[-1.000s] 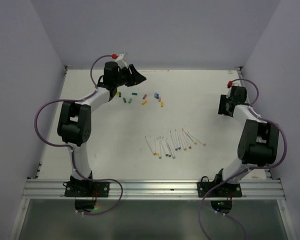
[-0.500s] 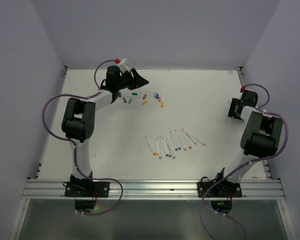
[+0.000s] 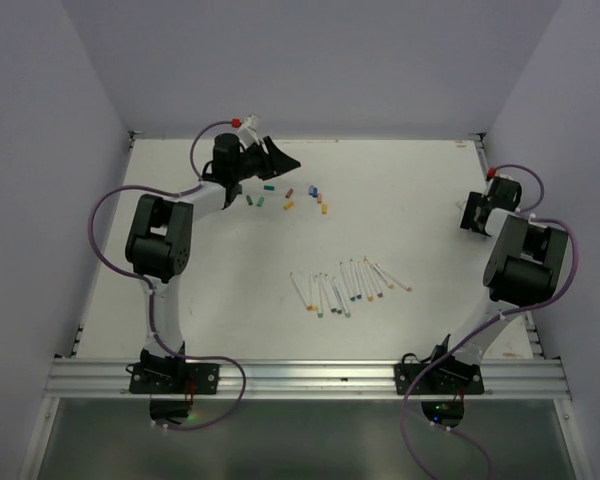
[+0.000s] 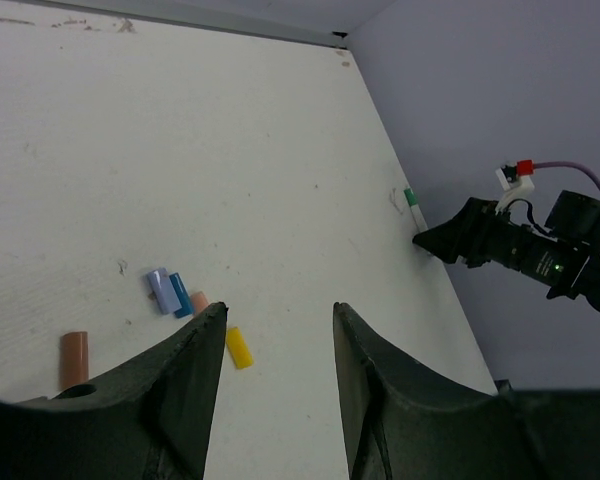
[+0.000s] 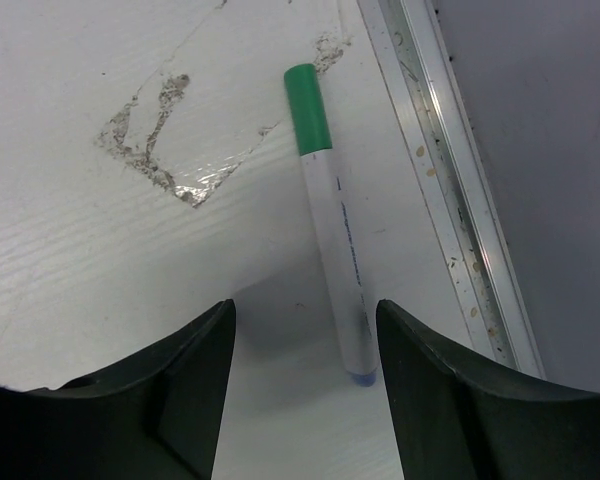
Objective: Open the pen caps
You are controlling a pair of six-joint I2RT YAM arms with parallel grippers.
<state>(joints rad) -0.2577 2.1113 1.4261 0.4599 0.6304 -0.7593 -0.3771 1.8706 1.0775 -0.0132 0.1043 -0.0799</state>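
My right gripper takes hold of the pen by its white body next, leaving the green cap free for my left gripper to open.
Several white pens [image 3: 350, 284] lie in a row at mid-table. Loose pen caps [image 3: 288, 196] are scattered at the back left; the left wrist view shows a lilac cap [image 4: 160, 290], a blue cap [image 4: 181, 295], a yellow cap [image 4: 239, 347] and a brownish cap [image 4: 74, 358]. My left gripper [image 3: 285, 158] [image 4: 278, 310] hovers open above them, holding nothing. My right gripper [image 3: 470, 214] [image 5: 305, 305] is open low over a separate pen [image 5: 340, 260] with its green cap [image 5: 307, 108] still on. That pen lies on the table between the fingers, nearer the right one.
An aluminium rail [image 5: 458, 200] runs along the table's right edge, just beside the capped pen. A scuffed, shiny patch [image 5: 165, 155] marks the tabletop to the pen's left. Purple walls close in the table on three sides.
My right arm has swung toward the right edge and its jaws have stayed open. The left gripper has shifted slightly right above the caps.
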